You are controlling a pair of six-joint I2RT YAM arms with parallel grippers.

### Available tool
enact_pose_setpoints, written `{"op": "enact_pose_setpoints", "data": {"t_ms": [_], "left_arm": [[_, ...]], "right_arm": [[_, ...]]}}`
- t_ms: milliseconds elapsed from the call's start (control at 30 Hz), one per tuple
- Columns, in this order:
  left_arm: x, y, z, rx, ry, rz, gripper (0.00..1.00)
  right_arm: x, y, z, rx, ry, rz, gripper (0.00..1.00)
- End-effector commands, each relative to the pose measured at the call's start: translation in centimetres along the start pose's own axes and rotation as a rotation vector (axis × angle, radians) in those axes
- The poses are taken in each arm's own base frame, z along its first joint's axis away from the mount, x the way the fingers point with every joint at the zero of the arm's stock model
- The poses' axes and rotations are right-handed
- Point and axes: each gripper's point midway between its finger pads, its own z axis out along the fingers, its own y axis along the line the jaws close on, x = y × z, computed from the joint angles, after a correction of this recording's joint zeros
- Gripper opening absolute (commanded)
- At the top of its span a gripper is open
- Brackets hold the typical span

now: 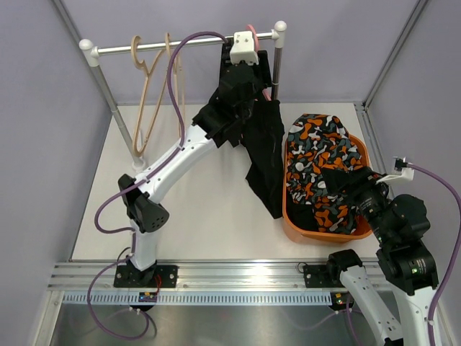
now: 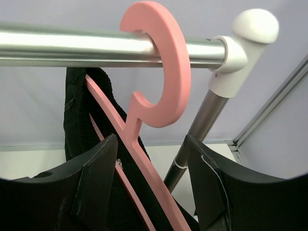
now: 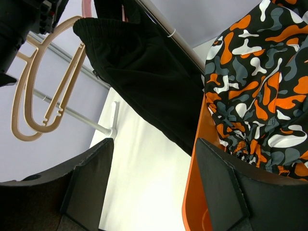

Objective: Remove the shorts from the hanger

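The hook (image 2: 133, 123) and the black shorts need to stay free for unhooking and removal. My left gripper should grab the pink hanger (image 2: 159, 72) by its stem just below the hook next.
Black shorts (image 1: 263, 155) hang from a pink hanger (image 1: 251, 32) hooked on the rack's rod at its right end. My left gripper (image 1: 243, 61) is raised just under that rod. In the left wrist view, the left gripper (image 2: 151, 139) is open. The pink hanger (image 2: 159, 72) has its stem passing between the fingers, with the black shorts (image 2: 77, 120) behind it. Patterned orange, white, grey and black shorts (image 1: 317, 155) lie in an orange basket (image 1: 288, 216). My right gripper (image 1: 338, 180) hovers open over the basket; nothing is in the right gripper (image 3: 154, 142).
Two bare beige hangers (image 1: 148, 94) hang on the left part of the metal rod (image 1: 180, 45). The rack's right post (image 2: 202, 125) stands close behind the pink hanger. The basket's rim (image 3: 195, 183) is beside my right finger. Dark cloth lies low in the basket (image 1: 313, 216).
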Motion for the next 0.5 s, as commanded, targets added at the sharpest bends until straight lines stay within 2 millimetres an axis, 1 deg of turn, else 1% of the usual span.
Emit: {"op": "enact_pose_setpoints", "data": {"t_ms": [0, 33, 67, 233, 300, 367, 400, 467], "left_arm": [[-2.4, 1.0, 0.9, -0.068, -0.083, -0.039, 0.62], [-1.8, 1.1, 1.3, -0.074, -0.073, -0.032, 0.61], [-1.8, 1.2, 1.4, -0.08, -0.077, -0.032, 0.62], [-0.4, 2.3, 2.3, -0.116, -0.056, -0.022, 0.62], [-0.2, 2.6, 2.4, -0.125, -0.05, -0.01, 0.61], [0.0, 3.0, 2.3, -0.133, -0.041, 0.013, 0.56], [-0.5, 3.1, 2.1, -0.131, -0.045, 0.014, 0.48], [-0.5, 3.3, 1.8, -0.131, -0.035, 0.037, 0.36]], "right_arm": [[-0.9, 1.1, -0.3, -0.036, -0.012, -0.024, 0.78], [-1.0, 1.2, -0.4, -0.036, -0.012, -0.026, 0.78], [-0.9, 1.2, -0.4, -0.034, -0.01, -0.027, 0.78], [-0.7, 1.2, -0.2, -0.04, 0.002, -0.026, 0.78], [-0.7, 1.2, -0.2, -0.04, 0.004, -0.026, 0.78], [-0.6, 1.2, -0.1, -0.037, 0.004, -0.024, 0.78], [-0.7, 1.1, -0.1, -0.036, 0.002, -0.024, 0.78], [-0.6, 1.1, 0.0, -0.037, 0.004, -0.021, 0.78]]}}
